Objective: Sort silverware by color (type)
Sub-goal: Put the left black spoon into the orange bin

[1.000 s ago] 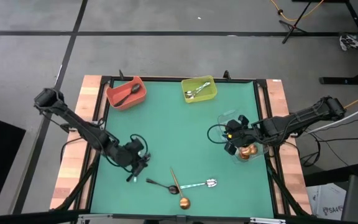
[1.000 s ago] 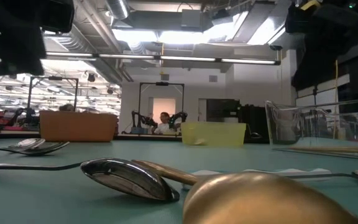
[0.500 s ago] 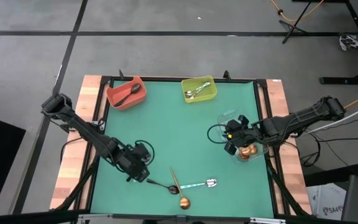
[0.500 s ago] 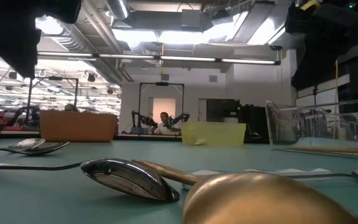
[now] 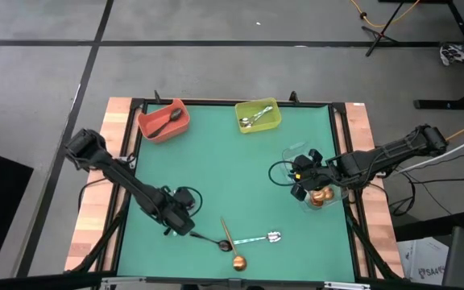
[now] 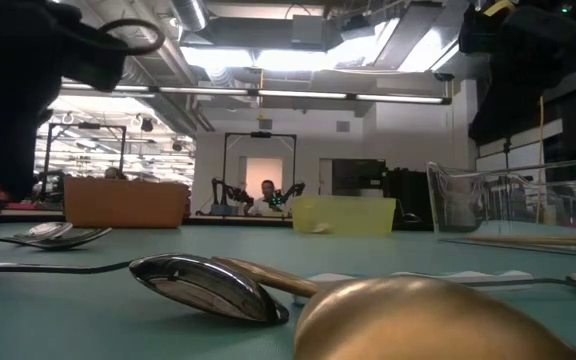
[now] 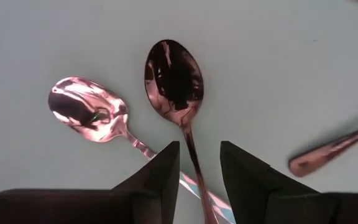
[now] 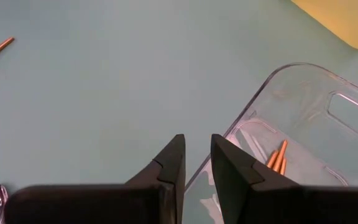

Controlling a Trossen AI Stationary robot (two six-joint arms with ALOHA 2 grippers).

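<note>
The black spoon should be sorted into the red bin, so my left gripper should first grab it next by its neck point(image 7: 188, 133), beside the spoon's bowl.
Five spoons lie on the green mat near the table's front edge: two black spoons point(image 5: 209, 240), two silver spoons point(image 5: 262, 238) and a copper spoon point(image 5: 230, 242) with a round bowl. My left gripper point(image 5: 181, 223) points down over the handle of one black spoon, near its bowl; this spoon crosses a silver one. In the left wrist view it point(image 7: 199, 163) is open, one finger on each side of the black handle point(image 7: 193, 158), apparently clear of it. My right gripper point(image 5: 300, 180) hangs over the clear bin's point(image 8: 303, 118) edge, its fingers point(image 8: 196, 158) slightly apart with nothing between them.
A red bin point(image 5: 163, 121) with a black spoon and a yellow-green bin point(image 5: 257, 116) with silver spoons stand along the far edge. Copper spoons point(image 5: 321, 196) lie in the clear bin at the right. The middle of the mat is bare.
My left gripper has gone toward the table's right and near edges and down, reaching the black spoon's handle, and has tipped to point more steeply down. The spoons have stayed in place.
</note>
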